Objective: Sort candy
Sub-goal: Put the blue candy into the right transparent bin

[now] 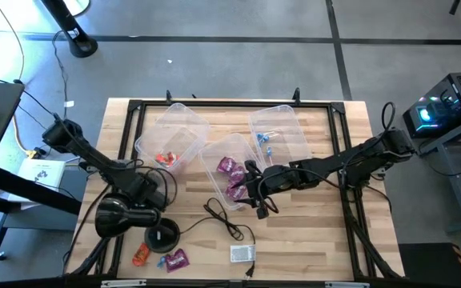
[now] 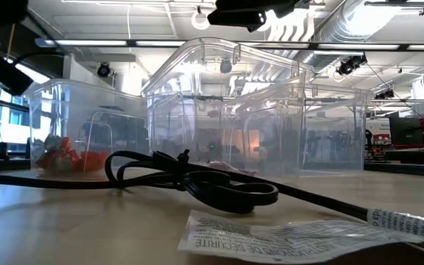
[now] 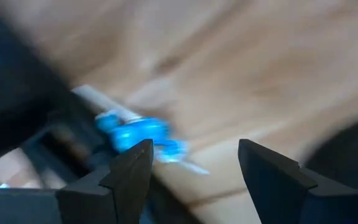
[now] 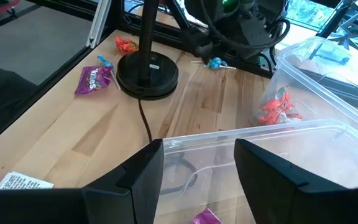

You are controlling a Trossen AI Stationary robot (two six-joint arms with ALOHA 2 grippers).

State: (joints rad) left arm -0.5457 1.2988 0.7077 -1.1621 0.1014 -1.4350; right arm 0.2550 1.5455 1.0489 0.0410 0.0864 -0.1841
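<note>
My left gripper grabs the light blue candy by its round wrapped head (image 3: 140, 132) next, to sort it into the bin of blue candies.
In the left wrist view, my left gripper (image 3: 194, 149) is open just above the wood, and a light blue candy on a stick (image 3: 135, 134) lies on the table past one fingertip. The right wrist view shows that candy (image 4: 215, 63) under the left arm. My right gripper (image 4: 197, 149) is open over the near wall of the middle bin (image 1: 229, 172), which holds purple candies (image 1: 232, 178). Orange-red candies (image 1: 166, 158) lie in the left bin and light blue ones (image 1: 266, 141) in the right bin. Three loose candies (image 1: 162, 258) lie near the table's near edge.
A black round base with a post (image 1: 162, 235) stands between my left gripper and the loose candies. A black cable (image 1: 222, 220) runs to a small white paper label (image 1: 242, 254) near the table's near edge. A black frame edges the table's far side.
</note>
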